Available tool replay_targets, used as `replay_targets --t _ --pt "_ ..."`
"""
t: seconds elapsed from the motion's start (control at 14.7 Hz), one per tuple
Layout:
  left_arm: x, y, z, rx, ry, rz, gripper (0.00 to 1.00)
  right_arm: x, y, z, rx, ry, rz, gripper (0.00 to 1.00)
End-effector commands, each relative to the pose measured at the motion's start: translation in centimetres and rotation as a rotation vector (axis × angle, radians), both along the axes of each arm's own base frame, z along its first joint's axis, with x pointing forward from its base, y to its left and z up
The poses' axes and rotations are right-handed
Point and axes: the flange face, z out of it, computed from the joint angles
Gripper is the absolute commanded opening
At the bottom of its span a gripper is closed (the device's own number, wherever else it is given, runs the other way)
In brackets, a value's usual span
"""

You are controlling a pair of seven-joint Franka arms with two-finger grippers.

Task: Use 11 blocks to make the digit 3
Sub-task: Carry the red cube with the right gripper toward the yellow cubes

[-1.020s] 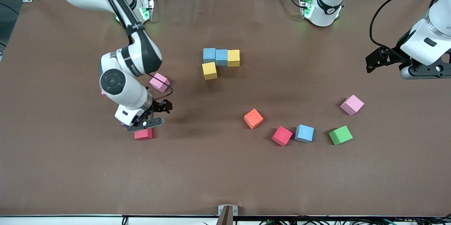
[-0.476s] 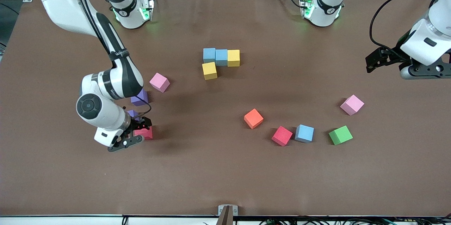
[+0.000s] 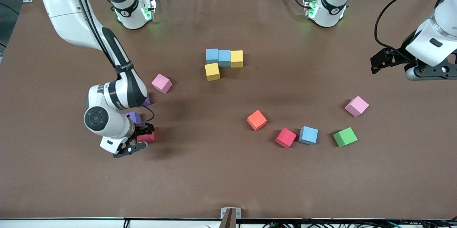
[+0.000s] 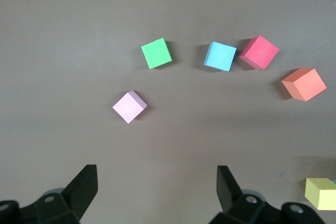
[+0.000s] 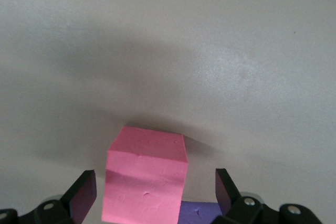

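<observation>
I need to grip the red block by its two open facing sides with my right gripper next. A purple block crowds another side of it.
My right gripper [image 3: 142,136] is open and low at the table, its fingers on either side of a red block [image 3: 149,137]. In the right wrist view the red block [image 5: 147,179] sits between the open fingers [image 5: 84,192], with a purple block [image 5: 199,213] beside it. Two purple blocks [image 3: 133,116] lie close by, one [image 3: 146,100] mostly hidden by the arm. The started digit 3 is two blue blocks [image 3: 212,55] and a yellow block [image 3: 236,58] in a row, with another yellow block [image 3: 212,71] below. My left gripper [image 3: 379,62] waits open and empty over its end of the table.
Orange [image 3: 257,120], red [image 3: 285,137], blue [image 3: 308,135] and green [image 3: 345,137] blocks lie loose toward the left arm's end; they also show in the left wrist view, orange among them [image 4: 303,84]. Pink cubes lie near the right arm [image 3: 161,83] and the green block [image 3: 356,106].
My right arm has swung toward its own end of the table and come down, so its open fingers now flank the red block. My left arm has not moved.
</observation>
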Motion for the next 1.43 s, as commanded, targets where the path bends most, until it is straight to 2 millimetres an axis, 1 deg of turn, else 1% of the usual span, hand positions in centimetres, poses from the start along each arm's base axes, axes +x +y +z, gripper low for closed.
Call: replay_targets --t 0.0,0.14,0.34,0.41,0.48,0.54,0.68,0.75,0.82,0.88,1.02,1.22,1.36 --pt "0.3 0.1 0.4 -0.014 -0.009 0.004 1.00 0.1 -0.2 -0.7 0.004 -0.001 0.002 1.00" --pt "0.3 -0.1 0.3 -0.014 -0.007 0.002 1.00 0.0 -0.1 -1.8 0.007 0.001 0.001 1.00" --pt "0.3 -0.2 0.3 -0.014 -0.007 0.004 1.00 -0.3 0.1 -2.5 0.008 0.012 0.002 1.00" --pt "0.2 -0.3 0.4 -0.015 -0.009 0.002 1.00 -0.2 0.2 -2.5 0.010 0.005 0.004 0.97" --pt "0.3 -0.2 0.3 -0.014 -0.007 0.004 1.00 -0.3 0.1 -2.7 0.011 0.002 0.003 0.89" --pt "0.3 -0.2 0.3 -0.014 -0.007 0.004 1.00 -0.4 0.2 -2.8 0.012 -0.002 0.005 0.70" --pt "0.2 -0.1 0.4 -0.016 -0.009 0.005 1.00 -0.5 0.6 -2.7 0.011 0.001 0.011 0.48" --pt "0.2 -0.2 0.4 -0.016 -0.009 0.004 1.00 -0.6 1.0 -2.6 0.010 0.005 0.017 0.40" --pt "0.2 -0.2 0.4 -0.016 -0.009 0.004 1.00 -0.6 1.4 -2.4 0.011 0.004 0.022 0.39" --pt "0.3 -0.2 0.3 -0.016 -0.007 0.004 1.00 -0.9 2.4 -2.1 0.011 0.005 0.026 0.39" --pt "0.3 -0.2 0.3 -0.016 -0.007 0.004 1.00 -1.8 5.4 -0.6 0.001 0.020 0.009 0.39" --pt "0.3 -0.2 0.3 -0.016 -0.007 0.004 1.00 -3.9 10.9 0.4 -0.012 0.035 -0.004 0.39" --pt "0.3 -0.2 0.3 -0.016 -0.009 0.004 1.00 -5.6 15.2 0.5 -0.017 0.029 -0.029 0.39"
